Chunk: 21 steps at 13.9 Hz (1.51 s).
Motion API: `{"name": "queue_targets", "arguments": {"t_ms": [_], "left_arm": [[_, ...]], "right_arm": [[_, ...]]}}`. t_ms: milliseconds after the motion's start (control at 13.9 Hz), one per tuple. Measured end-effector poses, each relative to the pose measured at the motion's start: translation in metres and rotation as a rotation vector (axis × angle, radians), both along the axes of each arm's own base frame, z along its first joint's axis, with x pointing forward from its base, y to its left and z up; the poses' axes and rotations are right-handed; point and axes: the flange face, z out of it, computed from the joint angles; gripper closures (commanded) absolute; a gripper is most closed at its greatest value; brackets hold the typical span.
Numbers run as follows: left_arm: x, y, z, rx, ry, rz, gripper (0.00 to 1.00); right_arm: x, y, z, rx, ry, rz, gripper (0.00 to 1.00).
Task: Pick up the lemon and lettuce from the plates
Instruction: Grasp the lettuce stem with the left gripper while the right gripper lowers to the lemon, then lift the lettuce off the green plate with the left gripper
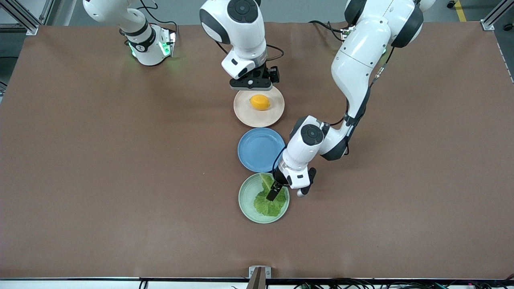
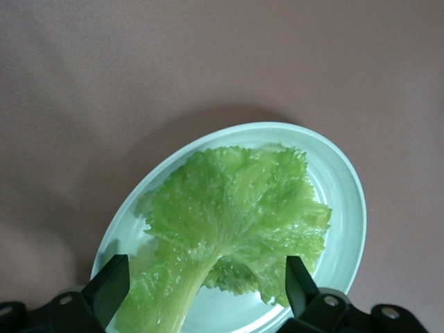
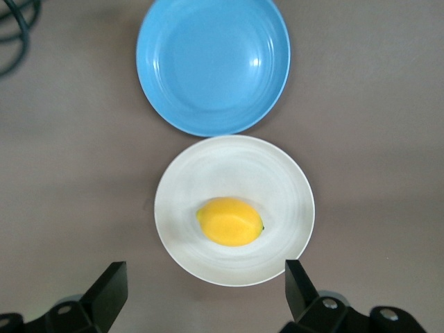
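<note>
The lettuce is on the mint green plate. My left gripper will next grab the leaf point(image 2: 239, 208) by its stem end point(image 2: 170, 302) to pick the lettuce.
The lemon point(image 1: 260, 102) lies on the beige-pink plate point(image 1: 245, 112). My right gripper point(image 1: 252, 85) is open and empty, above that plate's rim on the side toward the robots' bases. In the right wrist view the lemon point(image 3: 230, 221) sits on the plate point(image 3: 208, 166), ahead of the open gripper point(image 3: 205, 295). The lettuce point(image 1: 266, 204) lies on the mint green plate point(image 1: 245, 200), the plate nearest the front camera. My left gripper point(image 1: 288, 192) is open, low over the leaf's stem end. In the left wrist view its fingers point(image 2: 111, 281) straddle the lettuce point(image 2: 236, 208) on the plate point(image 2: 340, 201).
An empty blue plate point(image 1: 261, 149) sits between the two task plates; it also shows in the right wrist view point(image 3: 213, 62). The three plates form a line down the middle of the brown table. The left arm's wrist hangs beside the blue plate.
</note>
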Motion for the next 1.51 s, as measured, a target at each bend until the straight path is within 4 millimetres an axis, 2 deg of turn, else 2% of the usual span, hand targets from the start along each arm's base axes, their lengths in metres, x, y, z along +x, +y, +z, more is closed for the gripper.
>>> {"name": "queue_targets", "arguments": {"t_ms": [72,287,502,574,789,1148,1220,1507], "left_arm": [[0.0,0.0,-0.003,-0.002,-0.004,0.001,0.05],[0.0,0.001,-0.009,-0.004,-0.008,0.003,0.18],[0.0,0.001,-0.009,-0.006,-0.011,0.004,0.37],[0.0,0.001,-0.008,-0.006,-0.011,0.004,0.47],[0.0,0.001,-0.009,-0.005,-0.01,0.004,0.67],[0.0,0.001,-0.009,-0.006,-0.011,0.004,0.96],[0.0,0.001,-0.009,-0.006,-0.012,0.004,1.0],[0.002,0.0,-0.005,-0.011,-0.019,0.005,1.0]], "right_arm": [[-0.003,0.005,-0.015,-0.012,0.005,0.007,0.0],[-0.004,0.015,-0.066,-0.025,0.0,0.011,0.0],[-0.013,0.011,-0.108,-0.018,-0.019,0.012,0.0],[-0.019,0.01,-0.116,-0.021,-0.019,0.019,0.0],[-0.033,0.014,-0.13,-0.024,-0.022,0.038,0.0],[-0.051,0.024,-0.174,-0.045,-0.024,0.04,0.0],[-0.052,0.023,-0.179,-0.053,-0.023,0.042,0.0],[-0.051,0.022,-0.185,-0.073,-0.038,0.052,0.0]]}}
